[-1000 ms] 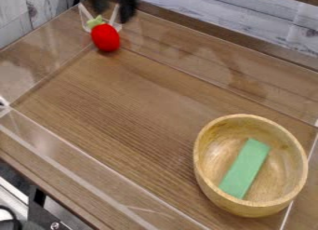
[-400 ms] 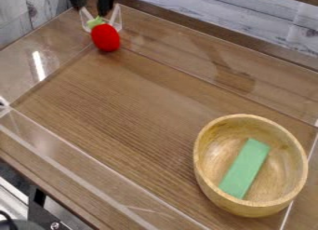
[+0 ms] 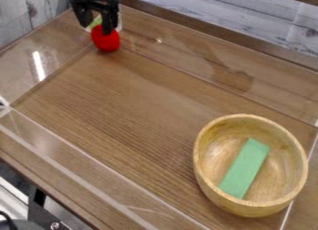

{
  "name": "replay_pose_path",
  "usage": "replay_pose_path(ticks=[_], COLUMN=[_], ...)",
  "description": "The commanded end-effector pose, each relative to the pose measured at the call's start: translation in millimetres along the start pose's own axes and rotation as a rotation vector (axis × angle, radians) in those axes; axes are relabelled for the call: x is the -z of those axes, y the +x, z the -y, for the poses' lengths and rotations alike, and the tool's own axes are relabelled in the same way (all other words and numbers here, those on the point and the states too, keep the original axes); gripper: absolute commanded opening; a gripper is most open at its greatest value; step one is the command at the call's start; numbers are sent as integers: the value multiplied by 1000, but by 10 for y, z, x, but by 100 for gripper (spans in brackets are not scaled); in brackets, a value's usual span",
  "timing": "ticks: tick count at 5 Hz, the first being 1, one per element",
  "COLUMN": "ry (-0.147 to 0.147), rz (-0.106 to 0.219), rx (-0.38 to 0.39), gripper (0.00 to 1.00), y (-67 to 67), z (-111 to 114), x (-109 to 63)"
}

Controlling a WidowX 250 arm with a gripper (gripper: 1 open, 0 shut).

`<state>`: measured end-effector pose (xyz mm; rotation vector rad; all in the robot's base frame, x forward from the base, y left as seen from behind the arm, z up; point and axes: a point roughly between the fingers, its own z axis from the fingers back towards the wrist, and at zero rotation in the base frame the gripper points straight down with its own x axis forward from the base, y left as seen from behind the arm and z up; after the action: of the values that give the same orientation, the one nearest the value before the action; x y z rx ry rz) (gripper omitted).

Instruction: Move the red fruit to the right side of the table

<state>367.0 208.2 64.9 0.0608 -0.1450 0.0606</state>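
I will pick up the red fruit by its leafy top (image 3: pixel 97 25) with my gripper next, to move it to the right side of the table.
The red fruit (image 3: pixel 108 40), small and round with a green leafy top, sits on the brown wood-grain table (image 3: pixel 137 113) at its far left corner. My dark gripper (image 3: pixel 96 18) hangs directly over it from the top edge of the view, jaws open, the fingertips reaching down around the fruit's upper half. Whether the fingers touch the fruit I cannot tell. Part of the fruit's leafy top is hidden by the fingers.
A round light wooden bowl (image 3: pixel 214 141) stands at the near right, with a flat green block (image 3: pixel 245 168) lying in it. Low clear acrylic walls (image 3: pixel 50 141) edge the table on all sides.
The gripper has moved left and down from behind the fruit to directly above it, now covering its top. The fruit, bowl and block stay where they were.
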Motion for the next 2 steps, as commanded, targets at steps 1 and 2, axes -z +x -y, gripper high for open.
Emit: replay_pose_path(ticks=[1,2], ry=[23,24], rz=[52,56], rx=[10,6], gripper=[100,100], y=[82,73], z=[-14,-33], x=[-241,-317])
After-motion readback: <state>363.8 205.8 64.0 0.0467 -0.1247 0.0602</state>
